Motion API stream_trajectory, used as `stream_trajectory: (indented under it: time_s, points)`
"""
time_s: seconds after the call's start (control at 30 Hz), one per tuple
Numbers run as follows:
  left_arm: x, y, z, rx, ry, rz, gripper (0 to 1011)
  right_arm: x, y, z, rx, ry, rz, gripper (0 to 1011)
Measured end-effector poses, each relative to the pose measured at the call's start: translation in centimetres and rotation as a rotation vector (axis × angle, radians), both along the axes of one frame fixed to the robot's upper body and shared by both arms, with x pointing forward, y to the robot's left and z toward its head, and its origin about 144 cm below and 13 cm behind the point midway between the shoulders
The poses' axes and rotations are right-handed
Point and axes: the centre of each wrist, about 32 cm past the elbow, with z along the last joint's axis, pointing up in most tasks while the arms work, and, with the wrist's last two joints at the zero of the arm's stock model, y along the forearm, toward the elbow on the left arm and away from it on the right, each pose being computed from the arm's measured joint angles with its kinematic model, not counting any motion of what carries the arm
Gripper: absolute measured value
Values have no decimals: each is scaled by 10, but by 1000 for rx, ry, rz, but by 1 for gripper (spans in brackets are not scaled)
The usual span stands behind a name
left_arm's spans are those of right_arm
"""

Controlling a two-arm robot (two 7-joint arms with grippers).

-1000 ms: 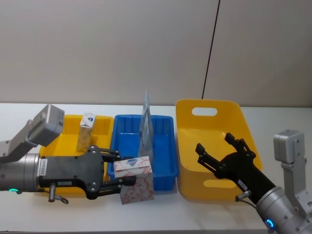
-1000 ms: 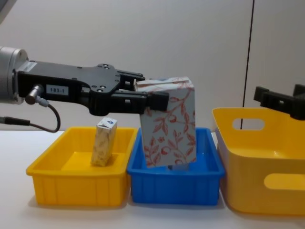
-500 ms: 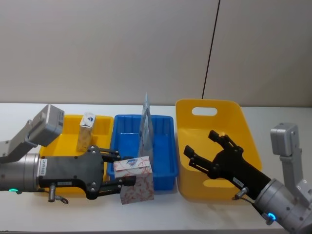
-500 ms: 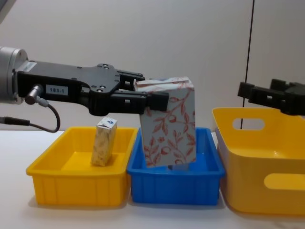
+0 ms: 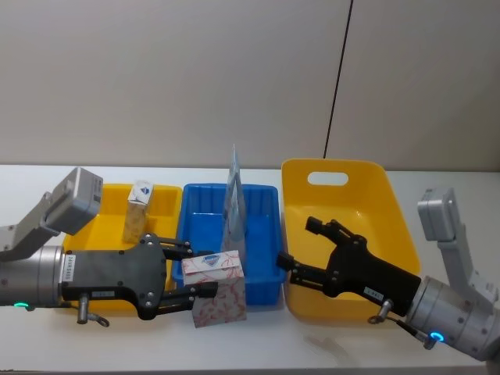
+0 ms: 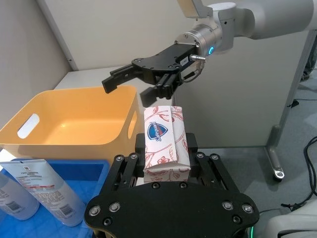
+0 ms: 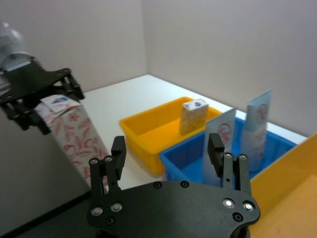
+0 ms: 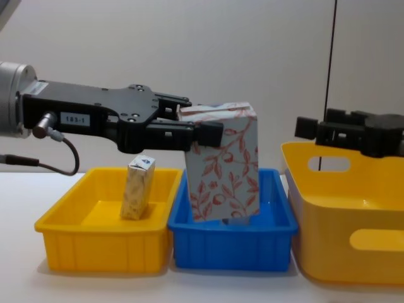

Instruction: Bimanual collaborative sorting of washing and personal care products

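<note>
The white box's half beyond my left gripper's fingers is the part my right gripper needs to grab next, because those fingers already cover the box's other half.
My left gripper (image 5: 199,269) is shut on a white box with red floral print (image 5: 220,301) and holds it upright in the air, in front of the blue tray (image 5: 266,234). From the side, the box (image 8: 224,167) hangs well clear of that tray's near edge. My right gripper (image 5: 297,244) is open, level with the box and a short way to its right, over the big yellow bin's left rim. A beige carton (image 5: 139,211) stands in the yellow tray (image 5: 109,205). Two pale tubes with red logos (image 7: 220,148) stand in the blue tray.
The big yellow handled bin (image 5: 351,195) stands on the right of the white table, close against the blue tray. The three containers sit side by side in a row. A grey wall with a dark seam rises behind them.
My right gripper has swung left from above the bin toward the held box. The left gripper and the box have stayed still.
</note>
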Motion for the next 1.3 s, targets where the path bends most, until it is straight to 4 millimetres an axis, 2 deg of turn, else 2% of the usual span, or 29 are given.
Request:
stream_trajectory:
  time_s: [0.87, 1.3]
  points:
    - [0, 0, 0, 0, 0, 0, 414, 51, -23, 19, -108, 21, 397, 1000]
    - [0, 0, 0, 0, 0, 0, 414, 69, -20, 21, -146, -51, 485, 1000]
